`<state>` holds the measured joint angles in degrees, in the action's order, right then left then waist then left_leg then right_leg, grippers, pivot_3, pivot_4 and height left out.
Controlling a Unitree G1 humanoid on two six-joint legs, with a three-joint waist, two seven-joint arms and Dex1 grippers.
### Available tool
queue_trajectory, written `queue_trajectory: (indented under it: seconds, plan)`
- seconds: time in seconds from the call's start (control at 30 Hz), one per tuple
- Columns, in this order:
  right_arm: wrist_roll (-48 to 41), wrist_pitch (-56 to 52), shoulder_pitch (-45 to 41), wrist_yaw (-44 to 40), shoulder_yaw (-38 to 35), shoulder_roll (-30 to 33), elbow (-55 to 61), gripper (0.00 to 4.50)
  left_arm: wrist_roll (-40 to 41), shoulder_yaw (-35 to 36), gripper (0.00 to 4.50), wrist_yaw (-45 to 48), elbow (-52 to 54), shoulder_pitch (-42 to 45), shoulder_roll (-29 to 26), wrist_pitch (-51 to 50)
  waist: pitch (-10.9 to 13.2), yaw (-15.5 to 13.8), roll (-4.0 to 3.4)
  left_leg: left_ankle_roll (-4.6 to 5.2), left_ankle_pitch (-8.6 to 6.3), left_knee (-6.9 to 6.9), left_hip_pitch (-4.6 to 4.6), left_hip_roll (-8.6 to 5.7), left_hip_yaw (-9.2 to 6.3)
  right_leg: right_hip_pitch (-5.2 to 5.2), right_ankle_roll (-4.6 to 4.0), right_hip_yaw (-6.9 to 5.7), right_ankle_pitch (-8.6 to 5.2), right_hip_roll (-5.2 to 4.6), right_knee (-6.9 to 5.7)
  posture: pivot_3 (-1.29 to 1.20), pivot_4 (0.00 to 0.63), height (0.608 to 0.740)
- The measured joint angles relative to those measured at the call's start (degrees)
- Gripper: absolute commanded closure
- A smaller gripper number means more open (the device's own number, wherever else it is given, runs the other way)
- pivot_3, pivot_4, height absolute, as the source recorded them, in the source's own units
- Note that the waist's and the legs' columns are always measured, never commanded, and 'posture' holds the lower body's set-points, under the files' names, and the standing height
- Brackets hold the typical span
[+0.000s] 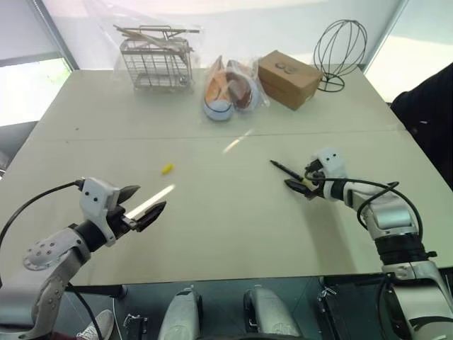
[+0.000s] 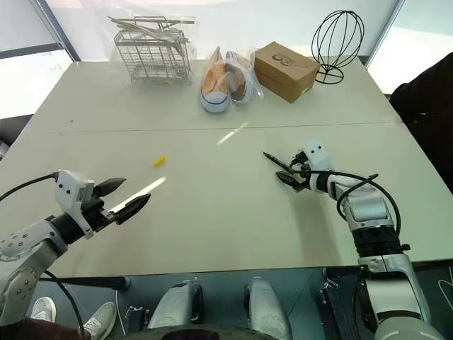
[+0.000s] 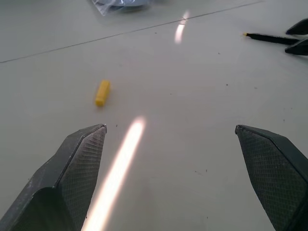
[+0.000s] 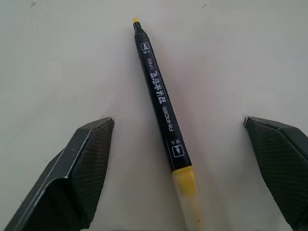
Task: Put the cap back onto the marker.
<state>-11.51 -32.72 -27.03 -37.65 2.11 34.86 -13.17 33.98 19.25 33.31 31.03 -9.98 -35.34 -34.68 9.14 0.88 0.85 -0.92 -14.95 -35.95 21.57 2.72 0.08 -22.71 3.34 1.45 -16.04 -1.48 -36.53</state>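
Note:
My fingers stand low beside the marker's black body, so it is time for my right gripper to close now. Closing now would catch the marker (image 1: 287,170).
The cap (image 1: 167,168), small and yellow, lies on its side on the pale table (image 1: 212,234), ahead of my left gripper (image 1: 147,200). That gripper hovers open and empty, with the cap (image 3: 102,92) beyond its fingertips. The marker (image 1: 287,170) lies flat right of centre. It is slim and black, with a small yellow tip pointing away from my right gripper and a yellow rear end toward it. My right gripper (image 4: 178,120) is open and low over the table. Its fingers (image 4: 91,159) straddle the marker's (image 4: 161,96) rear half without touching it.
Along the far edge stand a wire basket (image 1: 156,60), bagged shoes (image 1: 226,88), a cardboard box (image 1: 289,78) and a black wire head-shaped stand (image 1: 340,46). A person's dark sleeve (image 1: 432,106) shows at the right edge. A seam crosses the table.

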Motion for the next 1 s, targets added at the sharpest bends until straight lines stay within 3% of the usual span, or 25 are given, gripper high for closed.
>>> queue_trajectory:
  seconds: [0.07, 0.3, 0.33, 0.6, 1.0]
  plan:
    - [0.1, 0.1, 0.0, -0.6, 0.2, 0.0, -0.1, 0.83, -0.2, 0.0, 0.00, 0.0, 0.0, 0.0, 0.0, 0.0, 0.0, 0.0, 0.00, 0.01, 0.00, 0.01, -0.15, 0.01, 0.00, 0.13, -0.02, 0.00, -0.01, -0.01, 0.01, 0.00, 0.150, 0.740]
    - [0.5, -1.1, 0.0, -2.4, 0.9, 0.0, 1.3, 4.30, -0.9, -0.1, 0.00, 0.1, 0.0, 0.1, 0.0, 0.3, 0.0, -0.1, 0.00, 0.01, 0.00, -0.05, -0.15, 0.01, -0.01, 0.17, -0.02, 0.01, -0.01, -0.05, 0.01, 0.00, 0.150, 0.740]
    - [0.8, -1.4, 0.0, -2.6, 1.0, 0.1, 1.8, 4.44, -0.9, -0.1, 0.00, 0.2, 0.0, 0.1, 0.0, 0.3, 0.0, -0.1, 0.00, 0.01, 0.00, -0.04, -0.15, 0.01, -0.01, 0.17, -0.02, 0.01, -0.01, -0.05, 0.01, 0.00, 0.150, 0.740]
    - [1.6, -4.6, 0.3, -4.0, 2.0, 0.2, 5.9, 4.44, -1.5, -0.3, 0.00, 0.8, -0.8, 1.1, -0.2, 1.5, 0.0, -0.1, -0.01, 0.01, 0.00, 0.03, -0.09, 0.02, -0.02, 0.07, -0.02, 0.01, -0.01, -0.06, 0.01, 0.00, 0.150, 0.740]
    - [0.1, -8.1, -0.9, -10.6, 6.9, 3.4, 26.3, 4.44, -6.2, -3.1, 0.00, 7.1, -12.6, 11.6, -5.9, 5.5, 0.1, -0.2, -0.07, 0.01, 0.00, 0.07, -0.03, 0.01, -0.02, -0.04, -0.02, -0.03, -0.01, -0.07, 0.01, 0.00, 0.150, 0.740]
